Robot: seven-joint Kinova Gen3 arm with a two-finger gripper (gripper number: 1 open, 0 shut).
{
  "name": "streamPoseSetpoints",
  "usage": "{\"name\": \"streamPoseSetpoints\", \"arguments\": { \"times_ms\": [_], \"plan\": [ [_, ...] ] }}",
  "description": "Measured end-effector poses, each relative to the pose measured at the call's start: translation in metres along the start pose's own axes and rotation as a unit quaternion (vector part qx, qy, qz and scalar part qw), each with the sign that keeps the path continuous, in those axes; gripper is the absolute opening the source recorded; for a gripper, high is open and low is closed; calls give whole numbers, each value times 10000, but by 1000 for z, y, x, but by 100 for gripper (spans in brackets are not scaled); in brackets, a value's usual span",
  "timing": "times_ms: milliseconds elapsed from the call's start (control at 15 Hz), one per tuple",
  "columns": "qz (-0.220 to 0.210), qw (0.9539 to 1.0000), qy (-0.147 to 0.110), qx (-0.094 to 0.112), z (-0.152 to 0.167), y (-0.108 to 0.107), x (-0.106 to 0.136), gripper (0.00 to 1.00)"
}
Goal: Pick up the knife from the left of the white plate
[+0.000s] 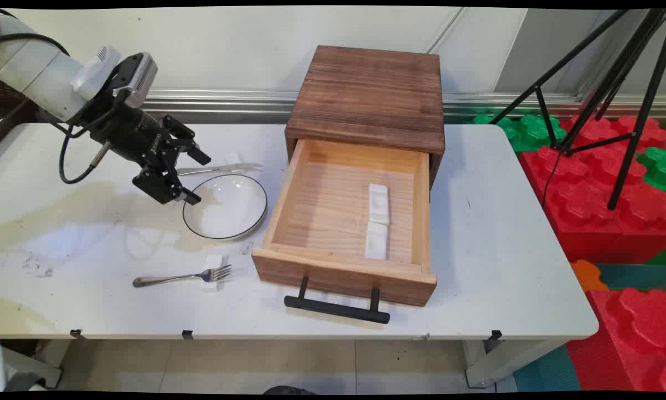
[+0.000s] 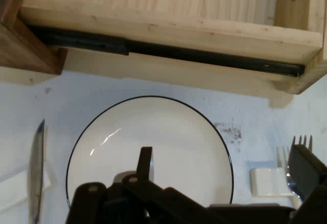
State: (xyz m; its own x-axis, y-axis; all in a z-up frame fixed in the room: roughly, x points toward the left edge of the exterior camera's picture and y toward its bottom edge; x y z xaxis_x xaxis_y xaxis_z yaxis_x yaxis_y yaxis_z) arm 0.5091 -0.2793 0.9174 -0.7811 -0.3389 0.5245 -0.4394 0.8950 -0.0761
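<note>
I will next take the silver table knife by its handle [image 1: 194, 170] with my gripper. Then I can lay the knife across a white block in the drawer [image 1: 378, 204].
My black gripper [image 1: 199, 179] hangs open just over the left rim of a white plate [image 1: 227, 208] with a thin black edge, holding nothing. In the hand view the plate [image 2: 153, 132] lies straight ahead between the fingers [image 2: 145, 160]. A knife [image 1: 221, 168] lies behind the plate, and shows at the hand view's left as the knife [image 2: 37, 168]. A fork [image 1: 183, 276] rests its tines on a small white block [image 1: 213, 272] in front of the plate; the hand view has the fork [image 2: 300, 144] and the block [image 2: 268, 180] at its right.
A wooden cabinet [image 1: 369, 94] stands right of the plate with its drawer [image 1: 333, 211] pulled out. Two white blocks [image 1: 378, 203] lie inside it. The drawer's side wall [image 2: 168, 29] fills the top of the hand view. A black tripod [image 1: 616, 83] and red foam blocks [image 1: 605, 194] stand beyond the table's right edge.
</note>
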Motion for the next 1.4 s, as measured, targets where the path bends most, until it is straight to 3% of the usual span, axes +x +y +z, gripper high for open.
{"name": "streamPoseSetpoints", "arguments": {
  "times_ms": [467, 1000, 1400],
  "plan": [
    [-79, 9999, -83, 94, -1, -3, -3, 100],
    [-285, 9978, -259, 533, -14, -26, -12, 100],
    [-472, 9937, -496, 891, -15, -53, -24, 100]
  ]
}}
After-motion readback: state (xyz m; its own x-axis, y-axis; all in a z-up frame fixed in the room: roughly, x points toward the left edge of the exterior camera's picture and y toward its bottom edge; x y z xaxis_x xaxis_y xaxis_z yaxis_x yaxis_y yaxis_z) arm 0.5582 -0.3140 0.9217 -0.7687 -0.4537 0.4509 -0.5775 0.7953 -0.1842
